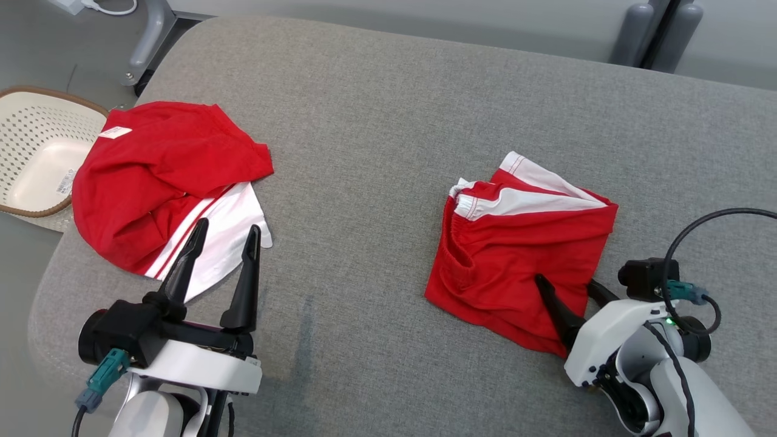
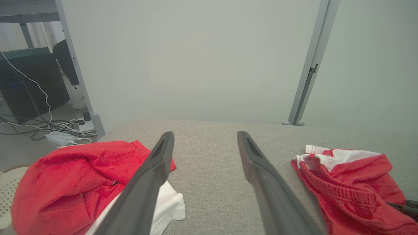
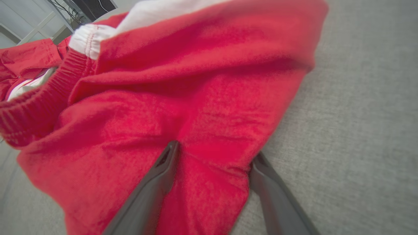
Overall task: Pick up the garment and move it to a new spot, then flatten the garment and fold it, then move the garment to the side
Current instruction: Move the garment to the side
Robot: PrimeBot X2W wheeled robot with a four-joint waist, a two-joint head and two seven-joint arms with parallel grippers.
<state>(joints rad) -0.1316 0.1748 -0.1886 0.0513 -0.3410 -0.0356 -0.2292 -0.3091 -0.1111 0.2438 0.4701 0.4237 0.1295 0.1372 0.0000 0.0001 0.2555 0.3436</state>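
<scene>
The right gripper grabs the shorts' red folded edge opposite the waistband next, to move the folded shorts [image 1: 510,247] [image 3: 164,90] to the side.
The garment, red shorts with white side stripes and an elastic waistband [image 1: 522,243], lies loosely folded on the right of the grey cloth table [image 1: 388,109]. My right gripper [image 1: 564,280] is open, its two fingers set on either side of the near right corner of the shorts, and in the right wrist view a ridge of red fabric [image 3: 212,107] lies between the fingertips of the right gripper [image 3: 214,153]. My left gripper [image 1: 228,226] stands open above the table's near left, with nothing between its fingers. In the left wrist view the left gripper [image 2: 205,133] points across the table, with the shorts [image 2: 346,182] to its right.
A second red and white garment [image 1: 158,176] lies crumpled at the table's left edge, just beyond the left fingertips. A cream perforated basket [image 1: 36,152] sits on the floor off the left side. Grey frame posts [image 1: 655,30] stand behind the table.
</scene>
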